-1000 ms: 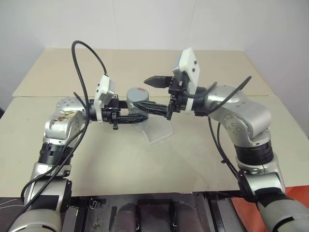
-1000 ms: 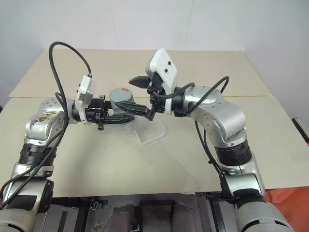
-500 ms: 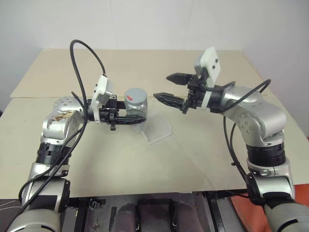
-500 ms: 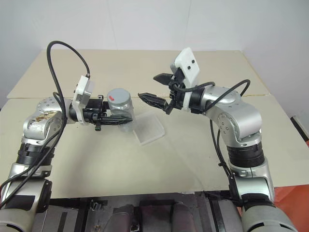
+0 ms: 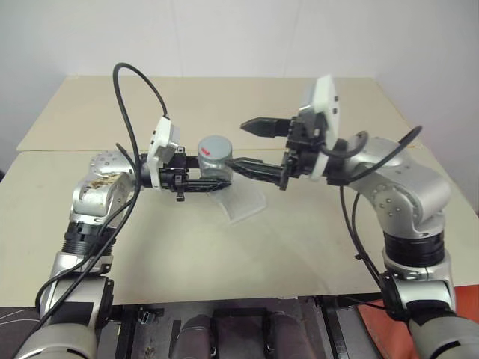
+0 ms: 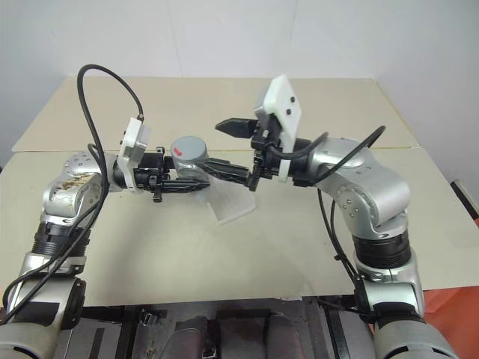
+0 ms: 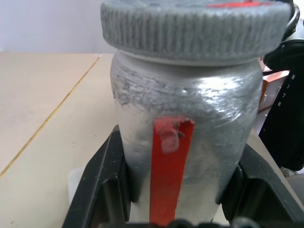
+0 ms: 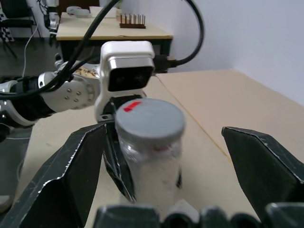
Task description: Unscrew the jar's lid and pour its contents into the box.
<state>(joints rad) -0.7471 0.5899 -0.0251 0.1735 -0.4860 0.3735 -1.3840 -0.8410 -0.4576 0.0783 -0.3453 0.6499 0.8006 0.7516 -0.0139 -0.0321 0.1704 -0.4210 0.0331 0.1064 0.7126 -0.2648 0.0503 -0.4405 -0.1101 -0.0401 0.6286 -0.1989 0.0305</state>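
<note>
The grey lid [image 5: 215,146] is not between my fingers yet, and closing now would miss, as my fingers stop short beside the jar's near edge [image 5: 231,153]. My right gripper needs to move toward the lid before it closes.
My left gripper [image 5: 203,182] is shut on the silvery-grey jar [image 5: 215,166] and holds it upright above the table. The grey lid [image 5: 215,146] sits on the jar, with a red mark on top. In the left wrist view the black fingers [image 7: 102,180] clamp the jar [image 7: 185,118] on both sides, and a red strip [image 7: 168,166] runs down its front. My right gripper [image 5: 251,147] is open, level and pointing at the jar. The clear box [image 5: 243,202] lies on the table beneath. The contents are hidden.
The beige table [image 5: 224,254] is made of two boards with a seam [image 5: 45,150] across it, and a white wall stands behind. A black cable [image 5: 131,82] loops above my left wrist. Something orange-red [image 6: 456,321] lies on the floor at the right.
The right gripper drew back to the right, away from the jar, still open. The left gripper and the jar have not moved.
</note>
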